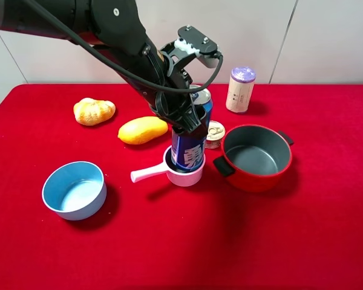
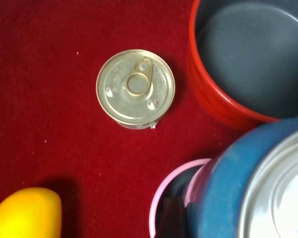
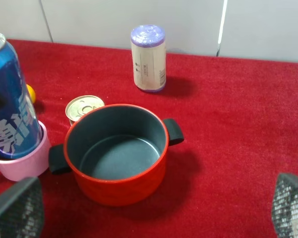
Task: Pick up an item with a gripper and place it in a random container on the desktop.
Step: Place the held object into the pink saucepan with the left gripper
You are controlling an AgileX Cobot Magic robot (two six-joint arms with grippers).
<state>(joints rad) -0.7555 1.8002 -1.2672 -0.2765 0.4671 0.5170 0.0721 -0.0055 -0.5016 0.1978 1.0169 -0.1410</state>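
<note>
My left gripper is ready to open now, because the blue drink can's base (image 1: 186, 166) sits inside the pink saucepan's rim (image 1: 196, 179) and the can would stand.
The blue drink can (image 1: 189, 151) stands slightly tilted inside the pale pink saucepan (image 1: 190, 177) near the middle of the red desktop (image 1: 290, 241). My left gripper (image 1: 190, 122) reaches down from the upper left and is closed around the can's upper body. In the left wrist view the can (image 2: 228, 173) fills one corner over the pan's pink rim (image 2: 161, 193), and a dark fingertip shows at the bottom edge, against the can. The right wrist view shows the can (image 3: 10, 99) in the pan (image 3: 20, 161). My right gripper (image 3: 154, 208) is open and empty, and it is out of the high view.
A red two-handled pot (image 1: 257, 176) stands just right of the saucepan, with a short pull-ring tin (image 1: 215, 132) behind it. A cream cylinder with a purple cap (image 1: 240, 89) is at the back. A yellow mango (image 1: 143, 130), a bread-like lump (image 1: 94, 110) and a light blue bowl (image 1: 78, 211) lie to the left.
</note>
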